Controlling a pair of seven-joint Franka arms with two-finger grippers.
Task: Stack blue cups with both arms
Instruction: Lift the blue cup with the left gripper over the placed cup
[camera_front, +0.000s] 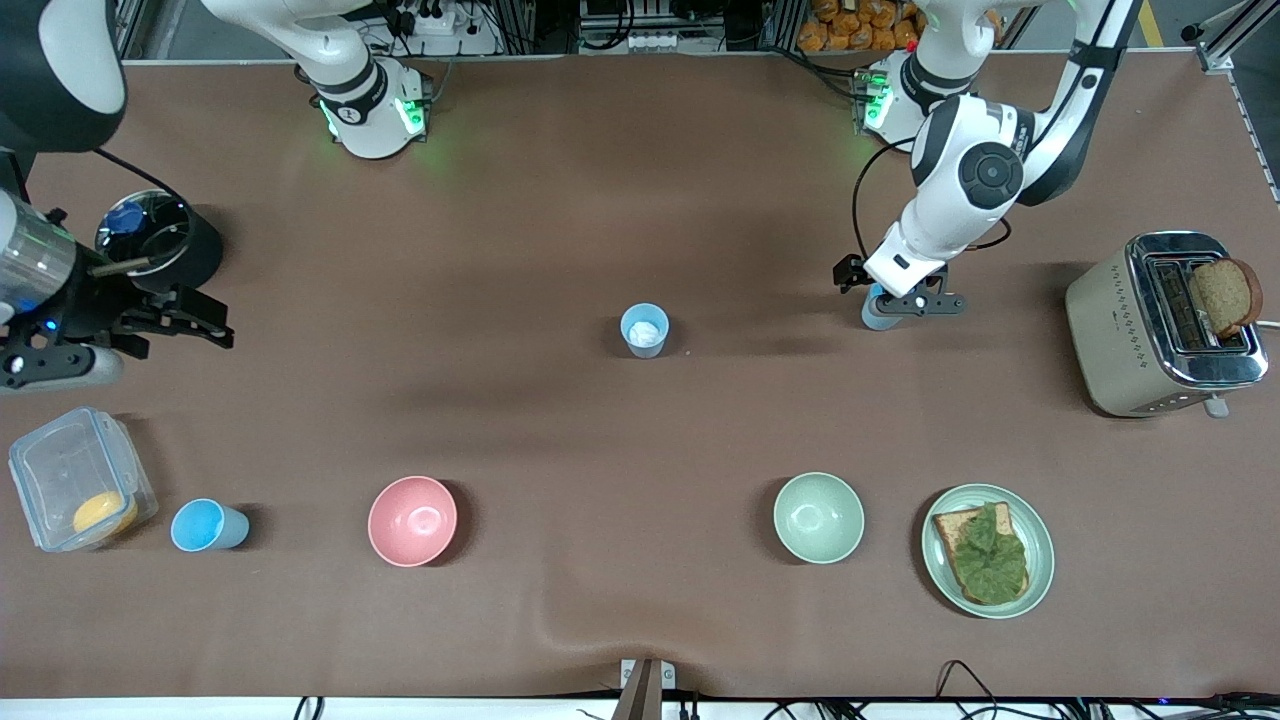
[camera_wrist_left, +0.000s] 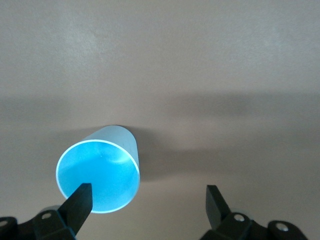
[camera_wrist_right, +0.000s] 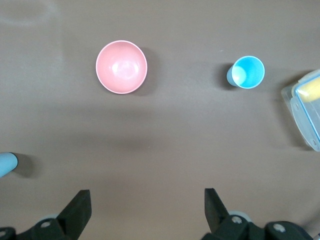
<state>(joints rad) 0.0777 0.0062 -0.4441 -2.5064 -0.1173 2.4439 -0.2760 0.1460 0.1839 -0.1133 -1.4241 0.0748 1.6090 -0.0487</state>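
I should lower my left gripper first. It isn't ready to close yet: my fingertips are above the blue cup's rim (camera_wrist_left: 139, 176) and stop short of the blue cup's side (camera_wrist_left: 133, 147), so they would miss the cup if I closed now.
Three blue cups show in the front view. One cup (camera_front: 643, 330) stands at the table's middle with something white inside. One cup (camera_front: 208, 525) stands toward the right arm's end, beside a clear box. The third cup (camera_front: 876, 312) stands under my left gripper (camera_front: 905, 303). In the left wrist view my left gripper (camera_wrist_left: 147, 200) is open, low over that cup (camera_wrist_left: 98, 175), with one fingertip (camera_wrist_left: 80, 200) over its mouth. My right gripper (camera_front: 195, 325) is open and empty, high over the table; its wrist view (camera_wrist_right: 147, 205) shows the cup beside the box (camera_wrist_right: 246, 72).
A pink bowl (camera_front: 412, 520) and a pale green bowl (camera_front: 818, 517) stand nearer the front camera. A plate with toast and lettuce (camera_front: 1040, 560), a toaster (camera_front: 1130, 330), a clear lidded box (camera_front: 60, 470) and a black pot (camera_front: 195, 250) stand near the table's ends.
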